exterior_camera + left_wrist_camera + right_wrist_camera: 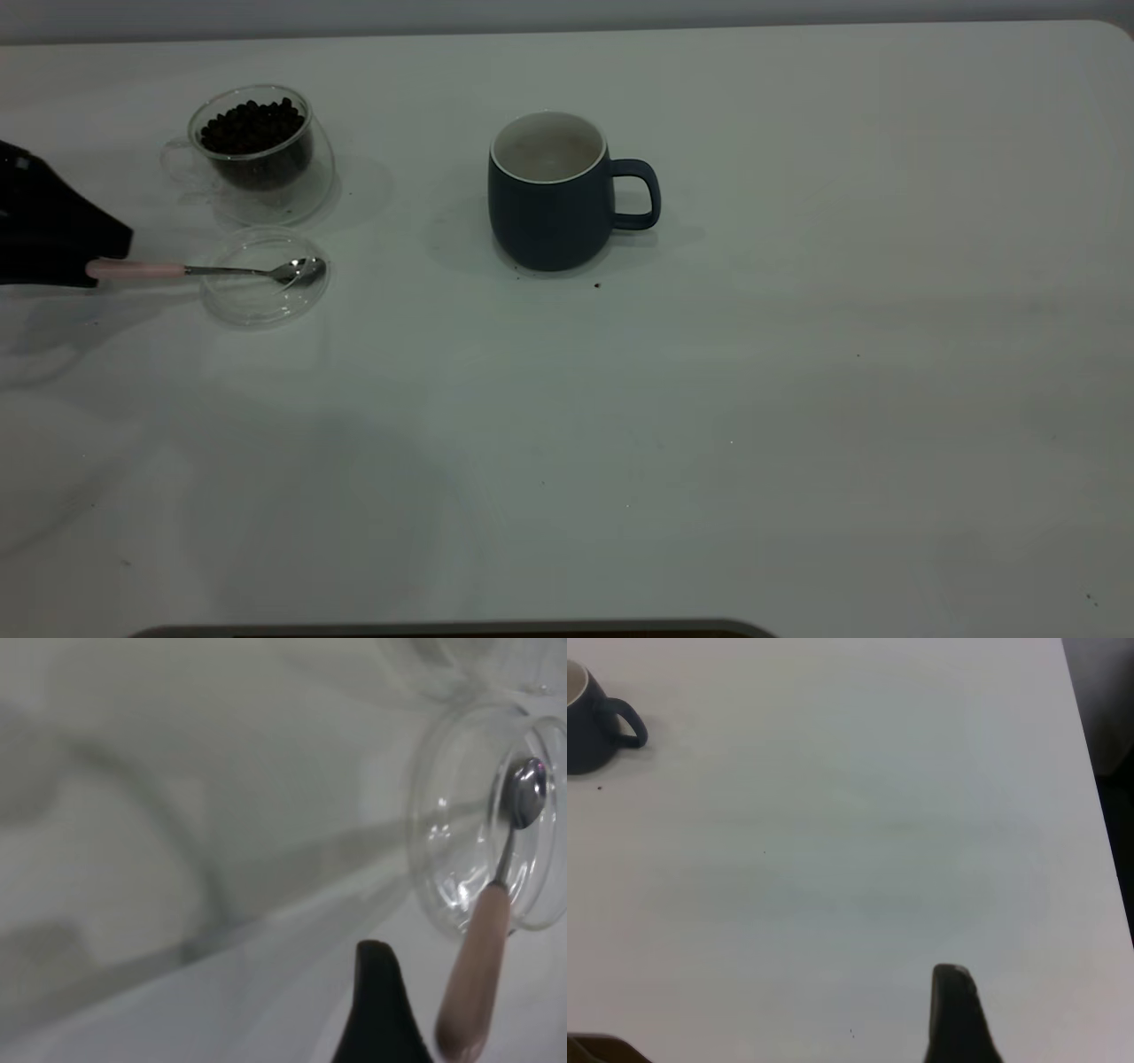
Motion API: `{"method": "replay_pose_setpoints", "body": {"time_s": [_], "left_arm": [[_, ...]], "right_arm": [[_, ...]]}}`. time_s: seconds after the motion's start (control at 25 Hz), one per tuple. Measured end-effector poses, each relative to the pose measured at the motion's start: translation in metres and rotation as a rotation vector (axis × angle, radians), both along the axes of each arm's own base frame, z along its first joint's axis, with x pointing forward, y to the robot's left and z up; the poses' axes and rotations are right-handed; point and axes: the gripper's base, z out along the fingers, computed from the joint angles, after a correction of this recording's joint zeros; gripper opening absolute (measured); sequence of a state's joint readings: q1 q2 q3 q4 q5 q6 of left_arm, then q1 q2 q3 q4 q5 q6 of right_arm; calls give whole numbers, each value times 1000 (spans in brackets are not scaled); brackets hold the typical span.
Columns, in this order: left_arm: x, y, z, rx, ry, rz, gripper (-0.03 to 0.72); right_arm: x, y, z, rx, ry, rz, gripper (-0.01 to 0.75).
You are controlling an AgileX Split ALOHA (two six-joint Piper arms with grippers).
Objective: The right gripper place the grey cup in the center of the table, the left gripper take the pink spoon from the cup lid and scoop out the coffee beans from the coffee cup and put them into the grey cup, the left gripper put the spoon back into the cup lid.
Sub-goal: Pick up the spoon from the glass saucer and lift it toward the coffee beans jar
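Observation:
The left gripper isn't ready to close on the spoon yet. Its fingers reach just the pink handle's outer end [96, 269], so it should move toward the cup lid [264, 276] first.
The grey cup [551, 199] stands upright near the table's middle, handle to the right; it also shows in the right wrist view [589, 722]. The glass coffee cup [257, 146] holds dark beans at the far left. In front of it lies the clear cup lid [264, 276] with the pink-handled spoon [177, 269] resting in it, bowl on the lid, handle sticking out left. My left gripper [93, 266] is at the handle's end, open: one finger [379, 1001] stands beside the handle [474, 988] with a gap between them. My right gripper [954, 1010] hovers over bare table at the right.
The white table [709, 425] stretches wide in front of and to the right of the grey cup. Its right edge [1090, 771] shows in the right wrist view. A few dark crumbs [596, 285] lie by the cup.

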State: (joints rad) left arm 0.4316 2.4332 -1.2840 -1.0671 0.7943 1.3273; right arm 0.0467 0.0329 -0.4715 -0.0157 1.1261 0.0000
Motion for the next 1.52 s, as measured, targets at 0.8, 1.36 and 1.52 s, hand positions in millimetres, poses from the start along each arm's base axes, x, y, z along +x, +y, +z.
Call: {"method": "replay_pose_setpoints", "body": {"time_s": [0.8,1.36,1.52], "left_arm": [[-2,-7,-20,-37,37,40,571],[-1,-9,-19,-65,37,41,425],[-1,-9,-19,-65,37,41,355]], "right_arm": [[0,0,0,0,0,0,506],[0,0,0,0,0,0,506],[0,0,0,0,0,0,506]]}}
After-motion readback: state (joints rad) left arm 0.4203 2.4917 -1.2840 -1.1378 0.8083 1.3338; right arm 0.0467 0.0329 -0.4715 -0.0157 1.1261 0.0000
